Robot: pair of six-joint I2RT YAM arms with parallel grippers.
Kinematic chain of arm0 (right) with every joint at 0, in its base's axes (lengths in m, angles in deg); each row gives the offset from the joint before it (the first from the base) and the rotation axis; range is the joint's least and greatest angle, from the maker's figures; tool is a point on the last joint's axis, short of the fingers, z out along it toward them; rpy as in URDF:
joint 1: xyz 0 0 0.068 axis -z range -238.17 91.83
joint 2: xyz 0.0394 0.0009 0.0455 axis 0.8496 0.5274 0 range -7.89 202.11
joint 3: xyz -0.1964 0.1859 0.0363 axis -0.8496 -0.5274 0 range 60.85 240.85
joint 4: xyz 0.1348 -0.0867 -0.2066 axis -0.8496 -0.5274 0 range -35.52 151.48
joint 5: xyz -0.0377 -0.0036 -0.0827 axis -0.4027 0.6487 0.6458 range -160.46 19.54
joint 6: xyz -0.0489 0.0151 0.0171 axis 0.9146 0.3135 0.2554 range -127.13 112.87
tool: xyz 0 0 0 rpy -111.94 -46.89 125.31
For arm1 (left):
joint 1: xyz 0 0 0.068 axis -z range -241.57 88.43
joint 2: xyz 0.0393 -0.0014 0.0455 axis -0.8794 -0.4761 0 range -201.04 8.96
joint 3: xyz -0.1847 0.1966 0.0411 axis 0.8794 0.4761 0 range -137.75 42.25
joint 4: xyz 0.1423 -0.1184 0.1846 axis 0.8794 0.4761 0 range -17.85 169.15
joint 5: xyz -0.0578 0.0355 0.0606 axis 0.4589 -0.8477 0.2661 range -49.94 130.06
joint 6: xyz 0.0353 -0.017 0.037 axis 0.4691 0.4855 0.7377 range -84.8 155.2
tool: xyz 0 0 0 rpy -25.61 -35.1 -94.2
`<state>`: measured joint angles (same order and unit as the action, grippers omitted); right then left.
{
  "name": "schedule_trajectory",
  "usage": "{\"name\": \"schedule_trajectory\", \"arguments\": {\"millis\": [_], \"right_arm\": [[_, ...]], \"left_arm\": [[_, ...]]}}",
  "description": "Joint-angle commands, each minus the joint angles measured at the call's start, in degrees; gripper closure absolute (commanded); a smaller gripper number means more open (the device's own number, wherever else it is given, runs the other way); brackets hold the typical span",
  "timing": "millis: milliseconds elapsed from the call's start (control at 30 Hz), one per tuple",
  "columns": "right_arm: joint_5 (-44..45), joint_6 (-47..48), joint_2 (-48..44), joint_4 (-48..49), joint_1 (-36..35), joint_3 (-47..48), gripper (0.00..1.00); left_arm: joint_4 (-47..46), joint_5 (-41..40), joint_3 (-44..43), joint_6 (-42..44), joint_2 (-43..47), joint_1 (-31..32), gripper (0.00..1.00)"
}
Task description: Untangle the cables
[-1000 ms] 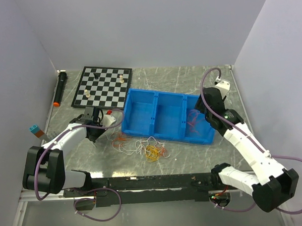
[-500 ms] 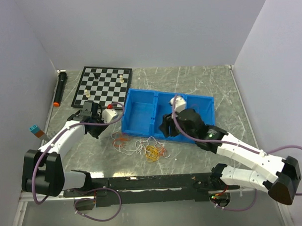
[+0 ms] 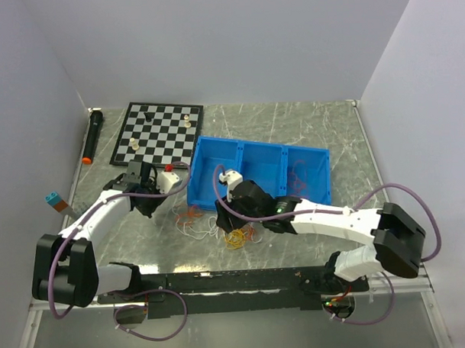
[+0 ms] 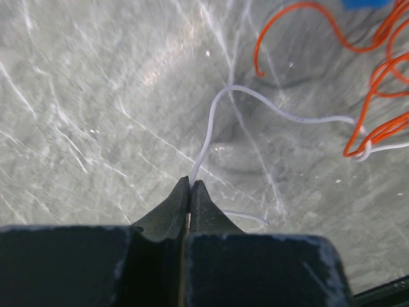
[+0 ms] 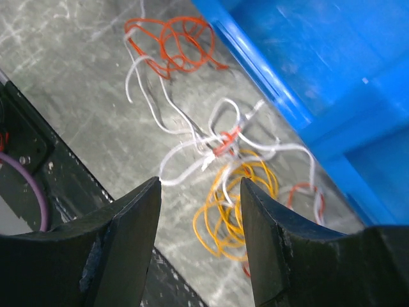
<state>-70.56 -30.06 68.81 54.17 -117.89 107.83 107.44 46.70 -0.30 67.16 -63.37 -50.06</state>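
The red-orange cable should be grabbed next by its loose coil [image 3: 191, 213] [image 5: 176, 48] with my right gripper. That leaves the parts of the white cable free to be untangled.
The cables lie tangled on the table in front of the blue bin [image 3: 255, 173]: white cable [image 3: 207, 227], yellow coil [image 3: 236, 236] and orange cable [image 3: 186, 215]. My left gripper [image 3: 150, 209] is left of the pile. In the left wrist view it [image 4: 190, 185] is shut on the white cable [image 4: 255, 99], which runs toward orange loops [image 4: 377, 128]. My right gripper [image 3: 223, 218] hovers over the pile. In the right wrist view it [image 5: 199, 192] is open and empty above the yellow coil [image 5: 236, 211], white strands [image 5: 185, 150] and an orange coil [image 5: 179, 41].
The bin's edge [image 5: 332, 64] lies just behind the pile; a reddish cable [image 3: 298, 179] lies in its right compartment. A chessboard [image 3: 158, 132] with pieces sits at the back left, a black marker [image 3: 92, 137] beside it, a teal block [image 3: 54, 200] at the left edge.
My right arm swung from the bin's right compartment leftward and forward to above the cable pile. My left gripper has stayed in about the same place.
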Motion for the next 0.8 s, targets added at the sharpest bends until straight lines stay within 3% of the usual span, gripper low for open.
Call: {"name": "schedule_trajectory", "arguments": {"millis": [0,433,600,767], "right_arm": [[1.7,0.7,1.9,6.9,-2.0,5.5,0.4],[-5.9,3.6,21.3,8.8,-2.2,19.0,0.36],[-4.0,3.3,26.0,8.5,-2.2,21.8,0.36],[3.2,2.8,28.8,8.3,-2.2,23.0,0.39]], "left_arm": [[-3.4,-3.7,3.2,1.0,1.3,0.2,0.99],[-5.8,-5.1,6.4,1.2,3.3,-0.8,0.99],[-5.5,-4.3,6.7,1.5,4.6,-1.2,0.99],[-4.7,-2.9,6.4,1.5,5.1,-1.6,0.99]]}}
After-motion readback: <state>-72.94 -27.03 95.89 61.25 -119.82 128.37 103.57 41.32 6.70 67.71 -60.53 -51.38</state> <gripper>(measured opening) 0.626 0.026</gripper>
